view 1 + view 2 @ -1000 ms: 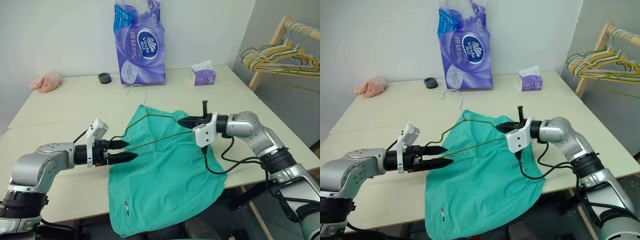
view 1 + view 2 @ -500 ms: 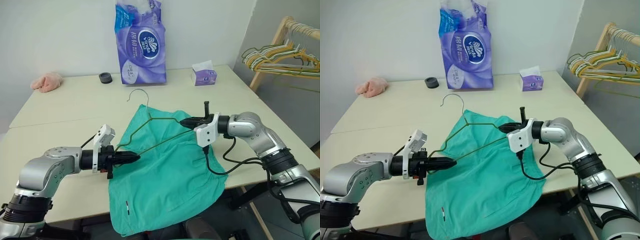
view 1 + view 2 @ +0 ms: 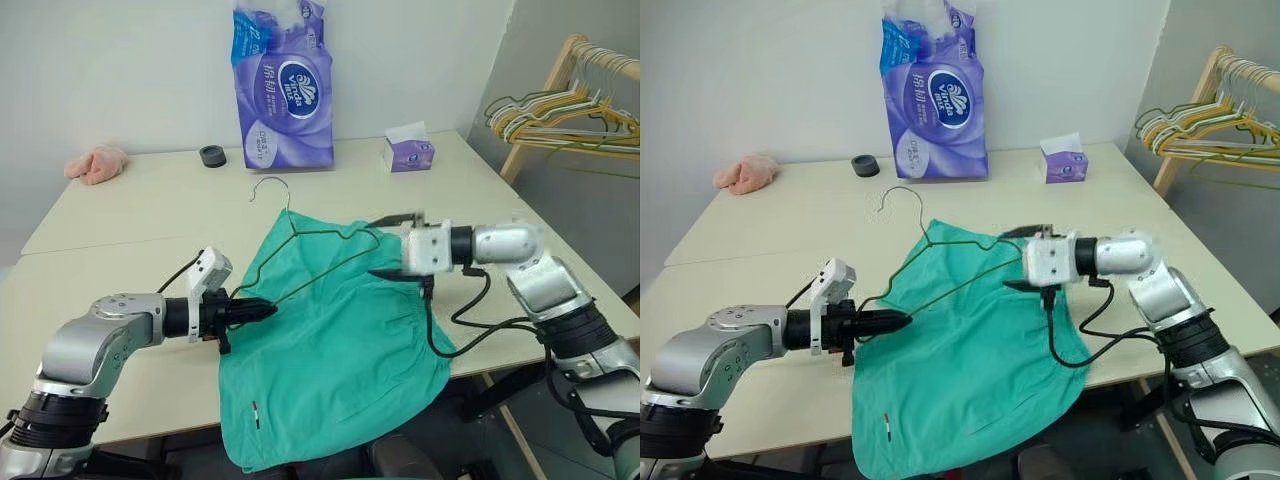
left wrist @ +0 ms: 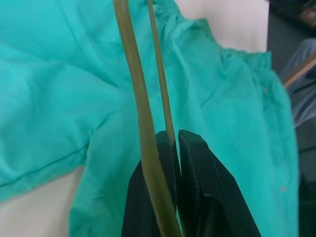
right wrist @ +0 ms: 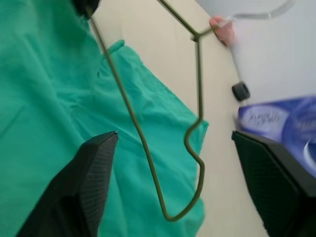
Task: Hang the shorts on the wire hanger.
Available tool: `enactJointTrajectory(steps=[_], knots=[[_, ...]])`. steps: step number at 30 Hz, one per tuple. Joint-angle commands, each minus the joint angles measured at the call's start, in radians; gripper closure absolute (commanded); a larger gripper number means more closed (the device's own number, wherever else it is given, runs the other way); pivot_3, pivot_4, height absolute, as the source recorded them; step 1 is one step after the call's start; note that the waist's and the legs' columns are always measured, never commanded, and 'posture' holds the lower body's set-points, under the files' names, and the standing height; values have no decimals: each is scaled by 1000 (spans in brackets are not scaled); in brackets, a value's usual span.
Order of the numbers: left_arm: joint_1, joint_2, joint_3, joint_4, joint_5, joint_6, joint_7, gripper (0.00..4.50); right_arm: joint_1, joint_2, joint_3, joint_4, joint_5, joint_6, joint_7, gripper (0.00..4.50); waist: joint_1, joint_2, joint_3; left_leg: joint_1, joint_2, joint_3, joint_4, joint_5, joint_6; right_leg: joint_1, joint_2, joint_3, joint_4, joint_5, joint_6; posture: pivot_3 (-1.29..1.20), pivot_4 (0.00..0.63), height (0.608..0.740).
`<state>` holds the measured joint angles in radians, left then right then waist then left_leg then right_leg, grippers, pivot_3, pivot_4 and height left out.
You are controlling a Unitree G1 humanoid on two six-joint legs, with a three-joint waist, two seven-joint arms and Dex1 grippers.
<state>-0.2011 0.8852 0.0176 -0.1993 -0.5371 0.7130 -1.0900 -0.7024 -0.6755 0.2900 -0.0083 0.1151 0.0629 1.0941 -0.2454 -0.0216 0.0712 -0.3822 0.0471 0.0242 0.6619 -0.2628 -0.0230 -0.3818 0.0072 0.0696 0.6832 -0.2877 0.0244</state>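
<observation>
The hanger needs to go into the shorts (image 3: 330, 350). My right gripper should next grab the wire hanger by its bent corner end (image 3: 370, 240).
The teal-green shorts (image 3: 330, 350) lie spread on the table (image 3: 120, 215), their lower part hanging over its front edge. The thin olive wire hanger (image 3: 289, 222) is held tilted above them, hook toward the far side. My left gripper (image 3: 257, 309) is shut on the hanger's left corner; the left wrist view shows its fingers (image 4: 195, 168) pinching the wire (image 4: 140, 123) over the shorts (image 4: 59, 98). My right gripper (image 3: 390, 246) stands wide open at the hanger's right end. In the right wrist view the wire (image 5: 198, 89) runs between its spread fingers (image 5: 96, 168) without touching them.
A tall purple tissue pack (image 3: 280, 85), a small tissue box (image 3: 407, 153), a black ring (image 3: 211, 156) and a pink cloth (image 3: 95, 163) sit along the table's far side. A wooden rack (image 3: 545, 85) with a bunch of hangers stands at the right.
My left gripper closed on the hanger's left corner. My right gripper let go of the right end, opened wide, rolled and drew back a little to the right.
</observation>
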Motion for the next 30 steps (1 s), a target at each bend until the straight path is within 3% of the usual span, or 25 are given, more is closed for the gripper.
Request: enactJointTrajectory(steps=[1, 7, 19, 23, 30], knots=[[-11, 69, -41, -40, 98, -137, -64, 4500, -24, -47, -24, -108, 87, 265, 67, 40, 0, 0, 0, 0, 0, 0, 0, 0, 0, 0, 0, 0, 0, 0, 0, -222, 31, 740], [-95, 96, -67, -34, 138, -202, -118, 4500, -37, -55, 40, -175, 68, 457, 92, 40, -2, 1, 0, -1, 0, 1, -1, 0, 0, -2, 1, 0, -1, -3, 5, -223, 28, 740], [-107, 110, -59, -78, 115, -181, -182, 4500, -123, 73, 155, 37, -71, 390, 77, 40, -7, 1, 0, -2, 0, 2, -1, 0, 0, -4, 3, 1, 0, -3, 5, -214, 18, 740], [-106, 106, -57, -75, 119, -181, -178, 4500, -127, 70, 169, 39, -61, 418, 137, 949, -3, 0, 0, -3, 0, 1, -1, 0, 0, -4, 3, 0, -1, -3, 5, -214, 16, 740], [-99, 107, -57, -86, 115, -184, -185, 4500, -118, 61, 197, 38, -82, 414, 187, 3461, -5, 0, 0, -3, 0, 1, 0, 0, 0, -4, 3, 0, 0, -3, 5, -211, 12, 740]])
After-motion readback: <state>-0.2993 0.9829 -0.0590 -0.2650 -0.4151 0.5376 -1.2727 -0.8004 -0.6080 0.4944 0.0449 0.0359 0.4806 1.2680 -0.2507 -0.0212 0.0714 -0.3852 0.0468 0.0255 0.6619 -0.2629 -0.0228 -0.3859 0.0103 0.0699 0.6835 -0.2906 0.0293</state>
